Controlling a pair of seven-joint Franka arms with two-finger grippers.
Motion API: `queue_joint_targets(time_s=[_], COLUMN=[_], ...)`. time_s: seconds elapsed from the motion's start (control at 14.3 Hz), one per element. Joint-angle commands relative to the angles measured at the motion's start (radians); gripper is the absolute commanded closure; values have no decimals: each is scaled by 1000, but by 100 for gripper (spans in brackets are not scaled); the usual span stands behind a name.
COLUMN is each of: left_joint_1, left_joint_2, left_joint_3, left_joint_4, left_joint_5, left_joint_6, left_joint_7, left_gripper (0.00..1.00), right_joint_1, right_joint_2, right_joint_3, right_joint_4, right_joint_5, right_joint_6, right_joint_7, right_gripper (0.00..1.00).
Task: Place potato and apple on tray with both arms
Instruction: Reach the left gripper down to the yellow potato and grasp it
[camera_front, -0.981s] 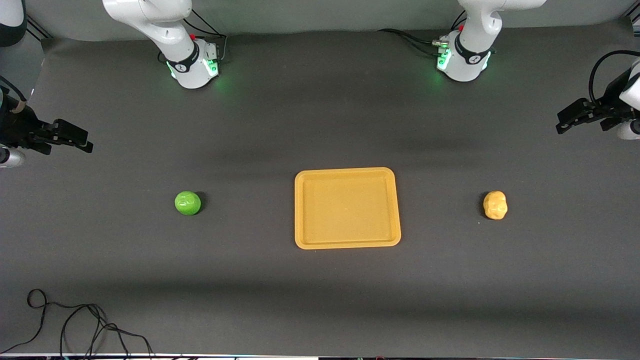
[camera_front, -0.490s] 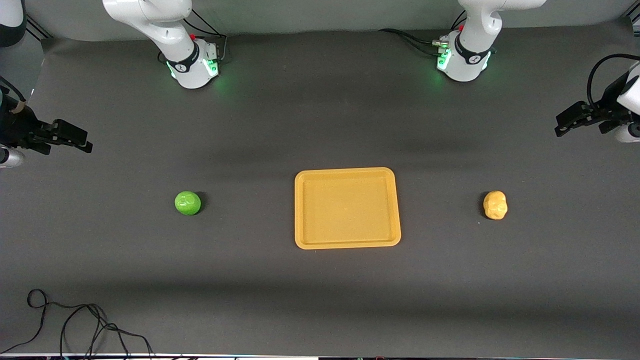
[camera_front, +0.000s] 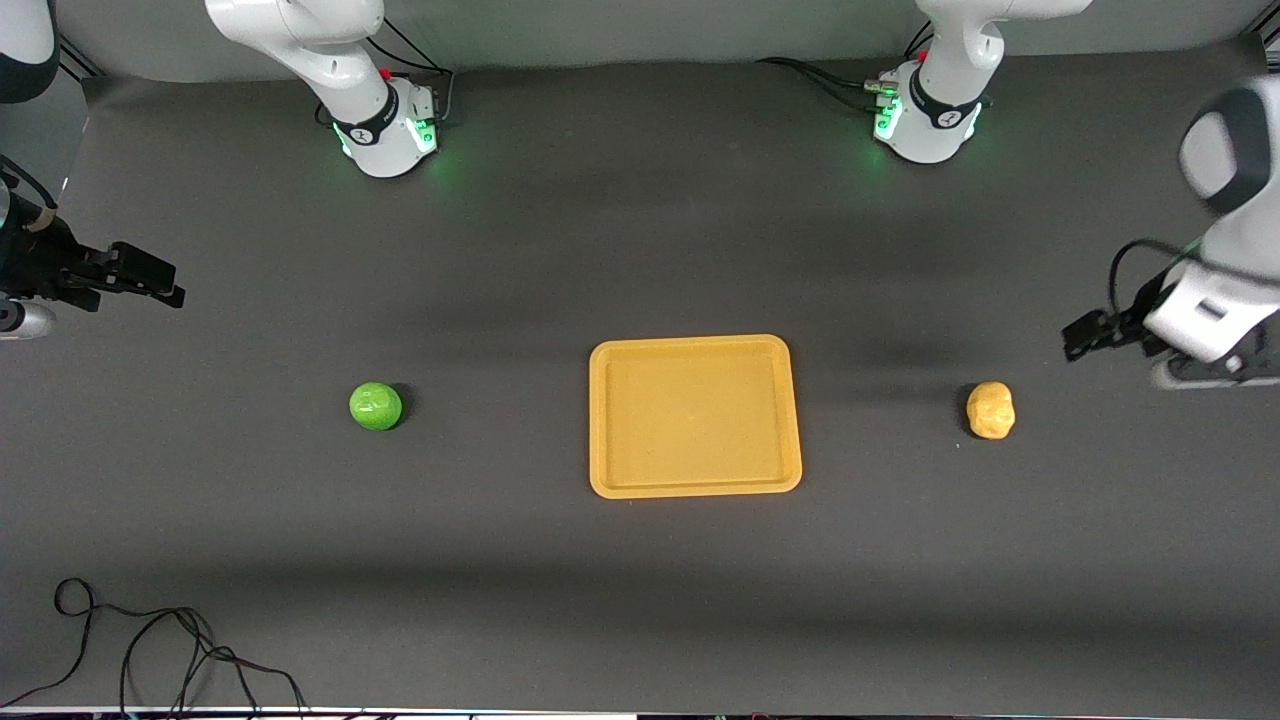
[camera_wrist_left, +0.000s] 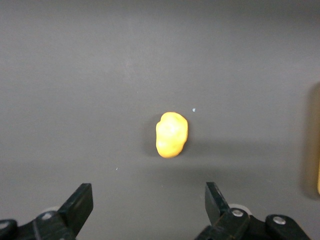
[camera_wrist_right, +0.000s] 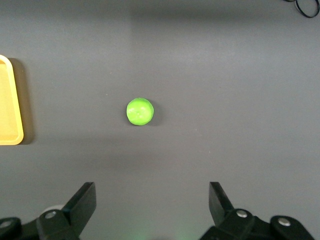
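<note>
My left gripper is to take hold of the potato (camera_front: 990, 410) next by the potato's rounded sides, so that I can bring it onto the tray (camera_front: 695, 415).
The orange-yellow tray (camera_front: 695, 415) lies empty in the middle of the table. The green apple (camera_front: 375, 406) sits on the mat toward the right arm's end, and the yellow-tan potato (camera_front: 990, 410) toward the left arm's end. My left gripper (camera_front: 1085, 335) is open and empty over the mat close to the potato. In the left wrist view the potato (camera_wrist_left: 171, 134) lies ahead of the open left gripper (camera_wrist_left: 148, 200). My right gripper (camera_front: 160, 285) is open and empty over the mat at the right arm's end, well away from the apple. The right wrist view shows the apple (camera_wrist_right: 140, 111) ahead of the open right gripper (camera_wrist_right: 151, 202).
A black cable (camera_front: 150, 650) lies coiled on the mat near the front camera's edge at the right arm's end. The tray's edge shows in the right wrist view (camera_wrist_right: 9, 105) and faintly in the left wrist view (camera_wrist_left: 315, 150). Both green-lit arm bases (camera_front: 385, 135) stand along one edge.
The left arm has swung over the table and its gripper has come closer to the potato. The right gripper has hardly moved. Apple, potato and tray have not moved.
</note>
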Motion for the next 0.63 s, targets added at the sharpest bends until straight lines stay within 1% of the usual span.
queue_joint_targets(time_s=[0.0, 0.14, 0.21, 0.35, 0.56], left_joint_1=[6, 5, 0, -7, -10], left_joint_2=[179, 270, 298, 338, 393], left_joint_3=[-4, -7, -10, -10, -16], left_joint_4=[7, 8, 7, 7, -13], left_joint_5=[-1, -14, -27, -72, -75], left_joint_6=[131, 214, 236, 245, 335], left_joint_7=[17, 13, 4, 7, 5], left_gripper=[0, 0, 0, 0, 0], right_joint_1=[4, 4, 4, 5, 4], right_joint_2=[3, 7, 18, 19, 32], right_joint_3=[-1, -2, -2, -2, -1], right_joint_4=[8, 8, 9, 8, 11], right_joint_5=[-13, -13, -15, -13, -13], right_joint_6=[-10, -7, -6, -6, 1], right_joint_7=[-13, -13, -20, -24, -14], right_gripper=[0, 0, 0, 0, 0])
